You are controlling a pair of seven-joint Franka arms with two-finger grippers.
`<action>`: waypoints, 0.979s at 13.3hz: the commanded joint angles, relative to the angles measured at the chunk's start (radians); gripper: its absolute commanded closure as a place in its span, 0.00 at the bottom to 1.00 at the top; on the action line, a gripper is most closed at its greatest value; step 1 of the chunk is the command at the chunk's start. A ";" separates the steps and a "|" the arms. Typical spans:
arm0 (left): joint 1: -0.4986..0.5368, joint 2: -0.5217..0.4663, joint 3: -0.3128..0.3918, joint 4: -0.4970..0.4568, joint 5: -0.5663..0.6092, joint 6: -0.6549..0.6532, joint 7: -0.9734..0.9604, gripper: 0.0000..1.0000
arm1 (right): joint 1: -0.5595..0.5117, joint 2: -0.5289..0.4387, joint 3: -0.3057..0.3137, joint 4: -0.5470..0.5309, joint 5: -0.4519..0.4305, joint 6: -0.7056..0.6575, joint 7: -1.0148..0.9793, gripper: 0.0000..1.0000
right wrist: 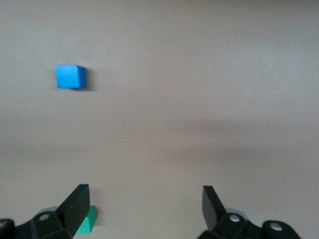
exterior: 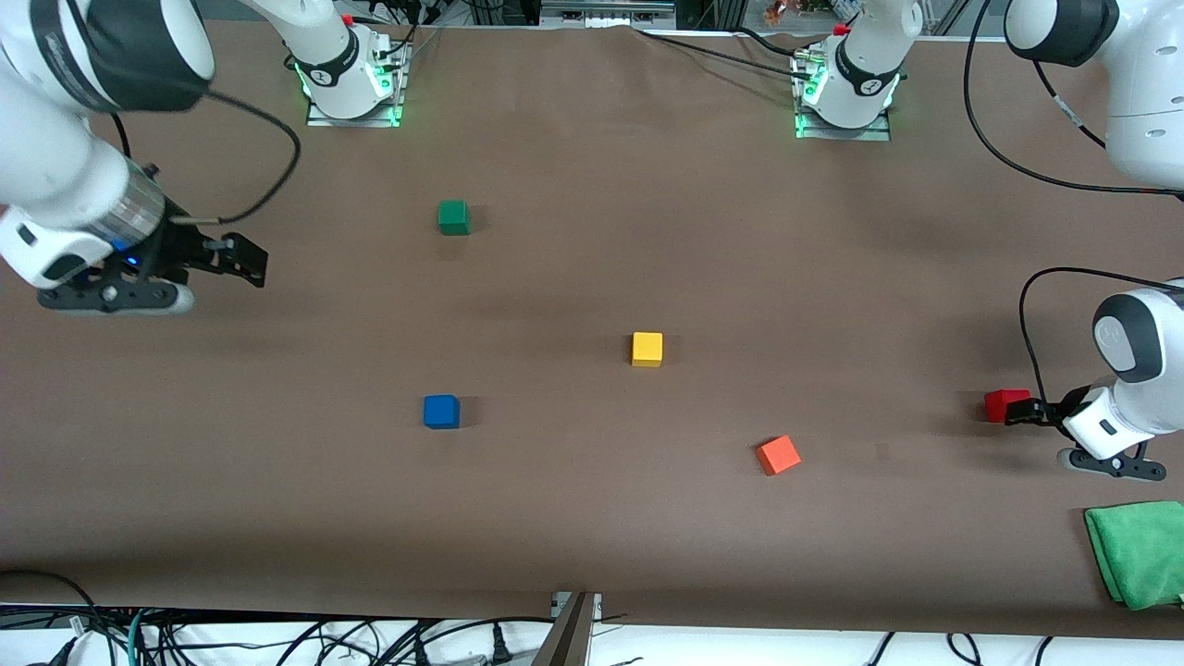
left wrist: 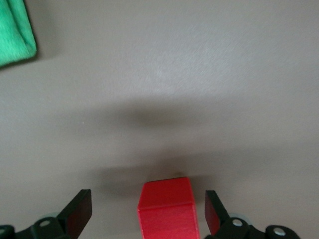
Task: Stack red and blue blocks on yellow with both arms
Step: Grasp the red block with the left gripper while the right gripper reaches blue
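The robot's left gripper needs to grab the red block's opposite sides next, so that it can stack the red block (exterior: 1003, 404) on the yellow block (exterior: 647, 349).
The deep red block (exterior: 1003, 404) sits on the table toward the left arm's end. My left gripper (exterior: 1019, 411) is low around it and open. In the left wrist view the red block (left wrist: 168, 206) stands between the two fingers (left wrist: 79, 213) with a gap on each side, untouched by either. The blue block (exterior: 441, 411) lies toward the right arm's end and shows in the right wrist view (right wrist: 71, 76). The yellow cube (exterior: 647, 349) sits mid-table. My right gripper (exterior: 242, 260) is open and empty, up over the table at the right arm's end, also seen in its wrist view (right wrist: 144, 206).
An orange-red cube (exterior: 778, 454) lies nearer the front camera than the yellow cube. A dark green cube (exterior: 453, 216) sits nearer the robot bases and shows in the right wrist view (right wrist: 87, 221). A green cloth (exterior: 1138, 551) lies at the table corner near the left arm, also in its wrist view (left wrist: 15, 30).
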 commanded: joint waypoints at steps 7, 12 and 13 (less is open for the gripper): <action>0.017 -0.008 -0.014 -0.078 -0.041 0.016 0.024 0.00 | 0.092 0.258 0.008 0.037 0.125 0.257 0.106 0.00; 0.019 -0.023 -0.014 -0.092 -0.046 -0.031 0.011 0.67 | 0.151 0.374 0.009 0.037 0.142 0.437 0.218 0.00; 0.019 -0.033 -0.014 -0.089 -0.046 -0.048 0.008 0.82 | 0.152 0.400 0.009 0.037 0.197 0.474 0.218 0.00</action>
